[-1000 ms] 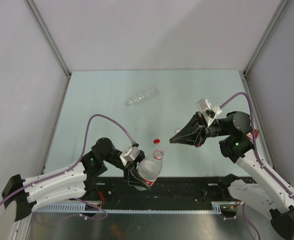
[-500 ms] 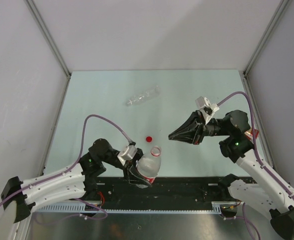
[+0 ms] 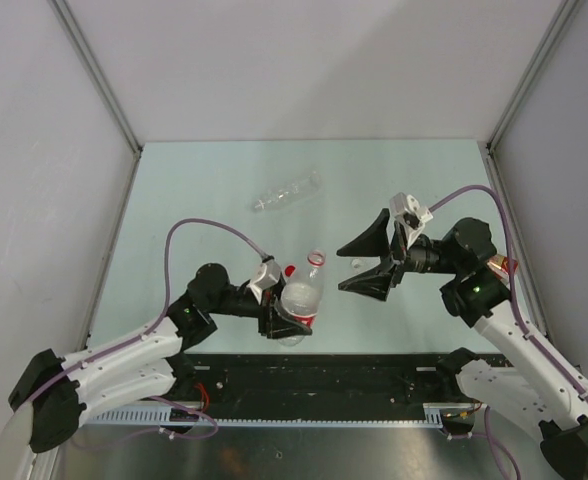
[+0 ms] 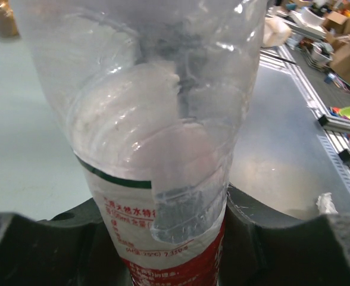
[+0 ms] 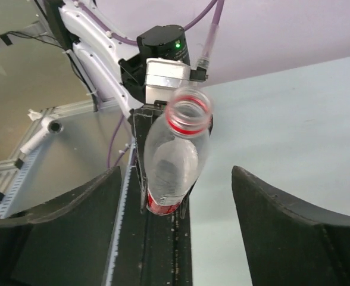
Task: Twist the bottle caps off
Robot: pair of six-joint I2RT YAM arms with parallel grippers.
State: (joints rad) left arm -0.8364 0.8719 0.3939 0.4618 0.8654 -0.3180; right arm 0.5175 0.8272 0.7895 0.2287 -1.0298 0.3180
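Note:
I should grab the bottle by its neck [image 3: 315, 263] [image 5: 187, 118] with my right gripper next. Then I can take it over from my left gripper and set it upright.
My left gripper [image 3: 280, 314] is shut on the lower body of the clear bottle with the red label band [image 3: 299, 300]; in the left wrist view the bottle [image 4: 163, 119] fills the frame between the jaws. Its mouth [image 3: 316, 259] is open, with a red ring around the neck. A small red bottle cap [image 3: 289, 270] lies on the table just left of the neck. My right gripper [image 3: 366, 260] stands open right of the mouth, holding nothing. In the right wrist view the bottle [image 5: 175, 161] shows beyond the spread fingers [image 5: 62, 232].
A clear crinkled bottle [image 3: 286, 192] lies on its side at the back middle of the table [image 3: 194, 200]. A bit of an amber and red bottle [image 3: 501, 265] shows behind my right arm. A tiny pale speck [image 3: 359, 263] lies between the right fingers.
My right gripper has opened. The left arm has pushed the bottle forward. The red cap has shifted left across the table.

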